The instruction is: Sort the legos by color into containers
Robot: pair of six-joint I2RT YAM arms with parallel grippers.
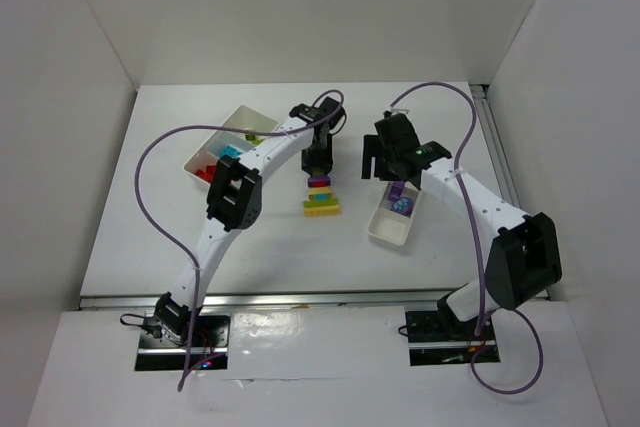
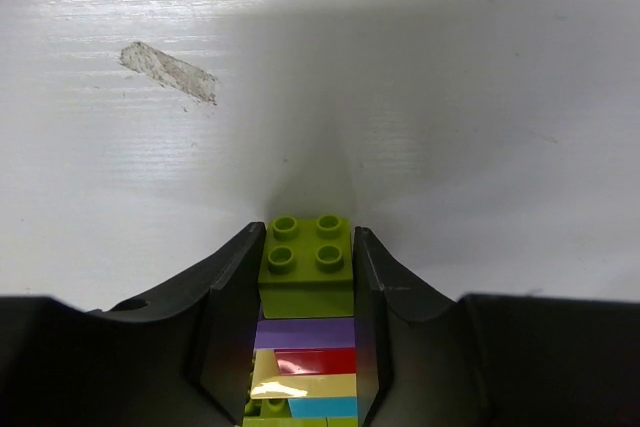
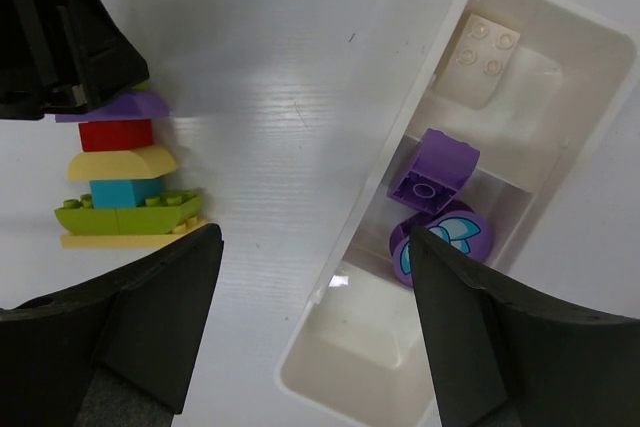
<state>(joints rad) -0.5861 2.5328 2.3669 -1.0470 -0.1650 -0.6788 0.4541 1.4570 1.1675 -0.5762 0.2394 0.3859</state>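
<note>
The left gripper's fingers close on both sides of the lime green brick [image 2: 306, 262], so a lift now would bring the brick up together with the stack joined beneath it.
A stack of legos [image 1: 321, 195] lies on its side mid-table: yellow base, lime green, cyan, yellow, red, purple, with a lime green brick [image 2: 306, 262] at the top end. My left gripper [image 1: 317, 159] is shut on that top brick, one finger [image 2: 232, 297] against each side. The left gripper also shows in the left wrist view [image 2: 306, 235]. The stack also shows in the right wrist view [image 3: 125, 187]. My right gripper [image 1: 383, 161] is open and empty above the left rim of the smaller tray [image 3: 330, 292], also shown in its own view [image 3: 315, 242]. That tray holds a purple brick [image 3: 437, 169].
The smaller tray also holds a round purple piece [image 3: 455, 237] and a whitish brick [image 3: 482, 57]. The longer tray [image 1: 245, 115] at the back left holds red, cyan and green legos. White walls enclose the table on three sides. A scuff mark [image 2: 168, 72] lies beyond the stack.
</note>
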